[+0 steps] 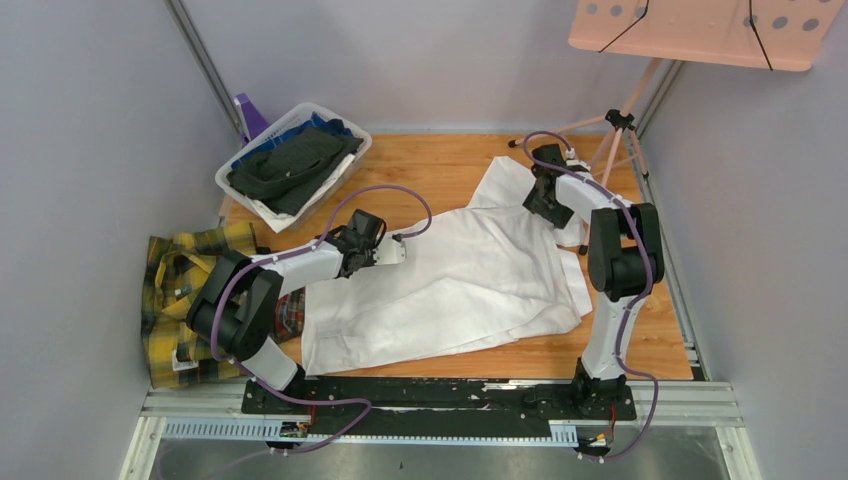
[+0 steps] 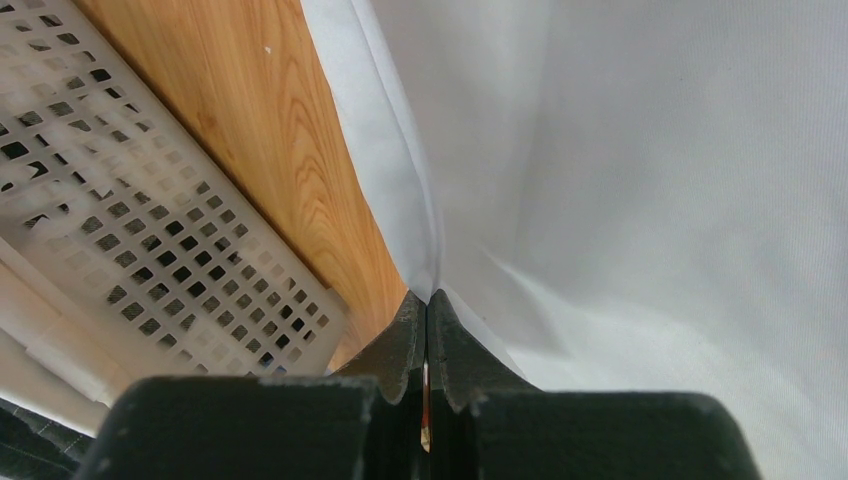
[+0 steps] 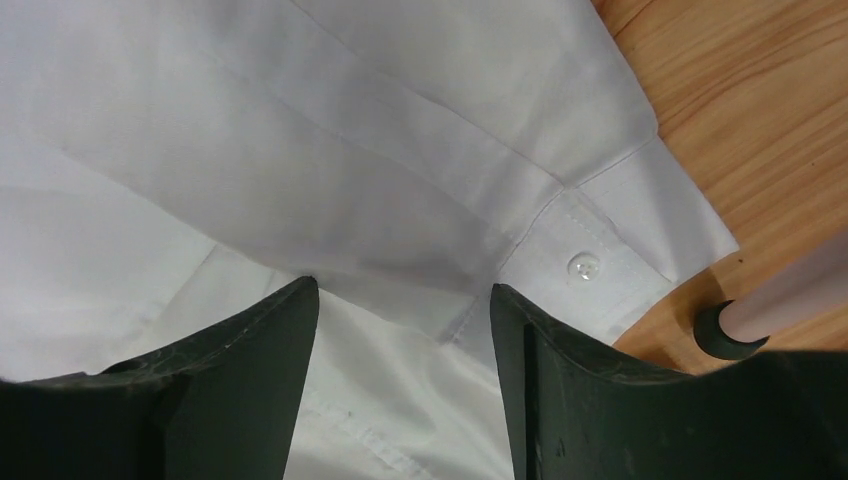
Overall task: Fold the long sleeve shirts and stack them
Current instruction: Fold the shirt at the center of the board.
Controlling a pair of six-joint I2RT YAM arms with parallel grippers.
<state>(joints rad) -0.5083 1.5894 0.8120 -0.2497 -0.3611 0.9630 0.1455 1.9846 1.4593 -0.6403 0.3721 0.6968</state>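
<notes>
My right gripper picks up the white shirt's sleeve beside the buttoned cuff next, to draw the sleeve straight for folding.
The white long sleeve shirt (image 1: 470, 280) lies spread and rumpled across the middle of the wooden table. The yellow-and-green plaid shirt (image 1: 180, 290) lies crumpled at the left table edge, partly under my left arm. My left gripper (image 1: 398, 250) is shut on the white shirt's left edge; the left wrist view shows the jaws (image 2: 427, 300) closed on a fold of the white cloth (image 2: 640, 180). My right gripper (image 1: 543, 205) is open over the shirt's far right sleeve. In the right wrist view its gripper (image 3: 400, 300) straddles white cloth beside the buttoned cuff (image 3: 583, 265).
A white perforated basket (image 1: 240, 192) of dark clothes (image 2: 120, 200) stands at the back left, close to my left gripper. A pink tripod stand (image 1: 620, 130) stands at the back right, one foot (image 3: 725, 330) beside the cuff. Grey walls enclose the table.
</notes>
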